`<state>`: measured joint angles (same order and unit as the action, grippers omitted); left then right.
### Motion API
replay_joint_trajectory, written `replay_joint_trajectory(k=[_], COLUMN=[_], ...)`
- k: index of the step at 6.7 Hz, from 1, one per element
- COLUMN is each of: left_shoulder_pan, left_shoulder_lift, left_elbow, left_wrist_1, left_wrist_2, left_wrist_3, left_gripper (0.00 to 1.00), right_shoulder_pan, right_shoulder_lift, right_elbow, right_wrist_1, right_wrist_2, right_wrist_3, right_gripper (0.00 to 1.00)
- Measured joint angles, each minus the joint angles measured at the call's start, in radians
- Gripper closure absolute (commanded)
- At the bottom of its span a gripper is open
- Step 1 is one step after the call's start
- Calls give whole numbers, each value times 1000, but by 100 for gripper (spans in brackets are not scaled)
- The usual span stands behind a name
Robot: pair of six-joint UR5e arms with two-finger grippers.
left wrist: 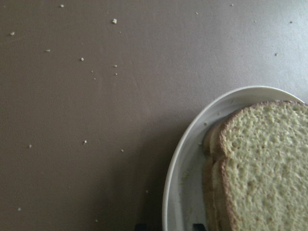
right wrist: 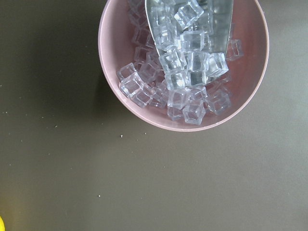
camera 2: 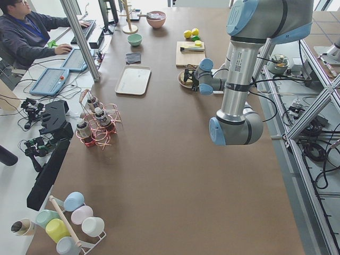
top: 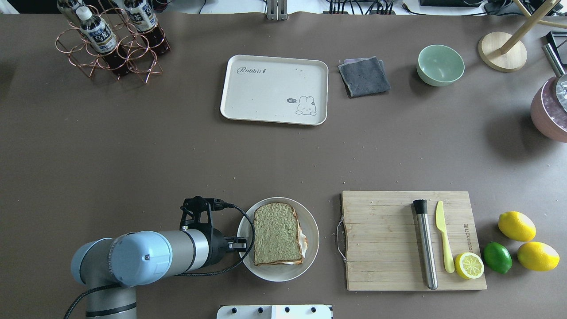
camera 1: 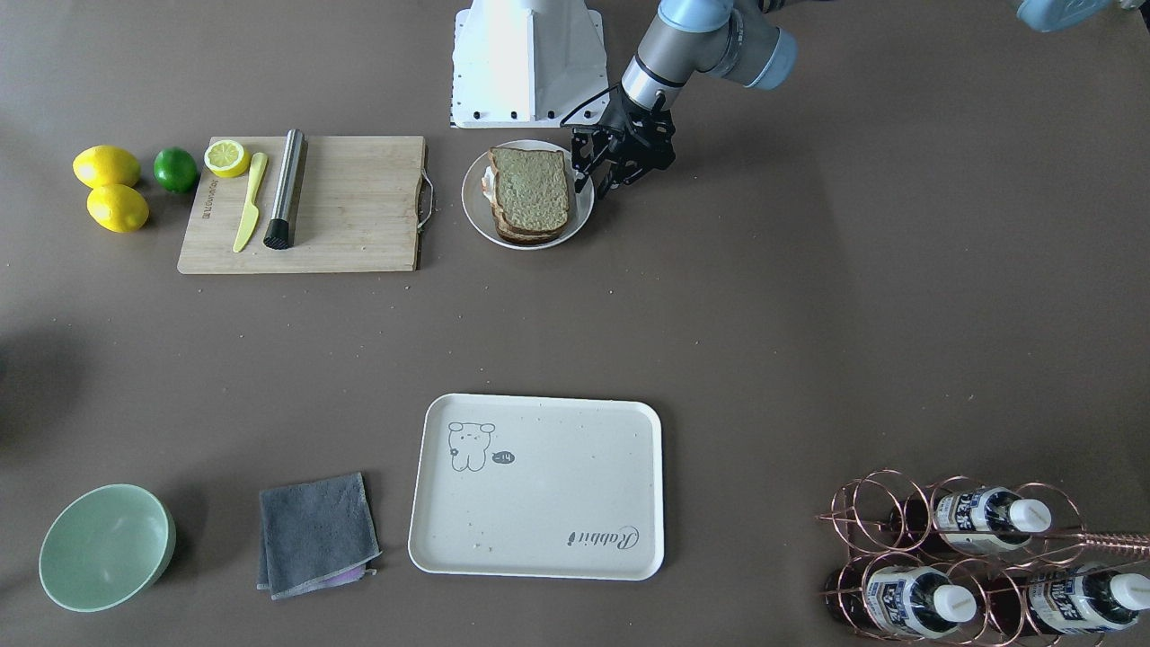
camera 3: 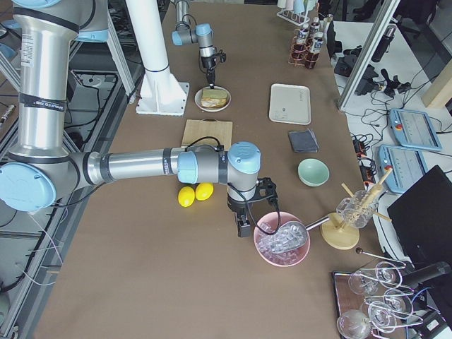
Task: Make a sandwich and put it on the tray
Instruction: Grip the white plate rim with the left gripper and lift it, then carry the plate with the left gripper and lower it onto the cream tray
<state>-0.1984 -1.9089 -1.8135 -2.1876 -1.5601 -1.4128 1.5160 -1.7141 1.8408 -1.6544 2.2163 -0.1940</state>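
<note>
The sandwich lies loose and covers most of the plate, so next I should grab the plate by its bare rim with my left gripper.
The sandwich lies on a round white plate: two brown-crusted bread slices with a bit of egg white showing at one side. My left gripper points down at the plate's edge on the robot's left, open, with its fingertips on either side of the rim. It holds nothing. The cream tray lies bare across the table, far from the plate. My right gripper hovers beside a pink bowl of ice; I cannot tell its state.
A wooden cutting board with a steel muddler, yellow knife and lemon half lies right of the plate. Two lemons and a lime sit beyond it. Grey cloth, green bowl and bottle rack flank the tray. The ice bowl holds a scoop.
</note>
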Motion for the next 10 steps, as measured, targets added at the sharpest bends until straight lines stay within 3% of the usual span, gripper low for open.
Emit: replay_joint_trajectory(k=[6, 9, 10], left_shoulder_pan=[-40, -145, -204], left_shoulder_lift=[-29, -74, -102], left_elbow=[0, 24, 62], left_wrist_1=[1, 8, 9], left_wrist_2=[-4, -30, -79], left_wrist_3=[4, 62, 81], left_gripper=[100, 100, 100], right_shoulder_pan=[10, 12, 12], right_shoulder_lift=[-12, -25, -33], right_elbow=[-1, -17, -49], right_wrist_1=[0, 7, 16], right_wrist_2=[0, -5, -3], right_wrist_3=[-1, -3, -3], right_gripper=[0, 0, 0])
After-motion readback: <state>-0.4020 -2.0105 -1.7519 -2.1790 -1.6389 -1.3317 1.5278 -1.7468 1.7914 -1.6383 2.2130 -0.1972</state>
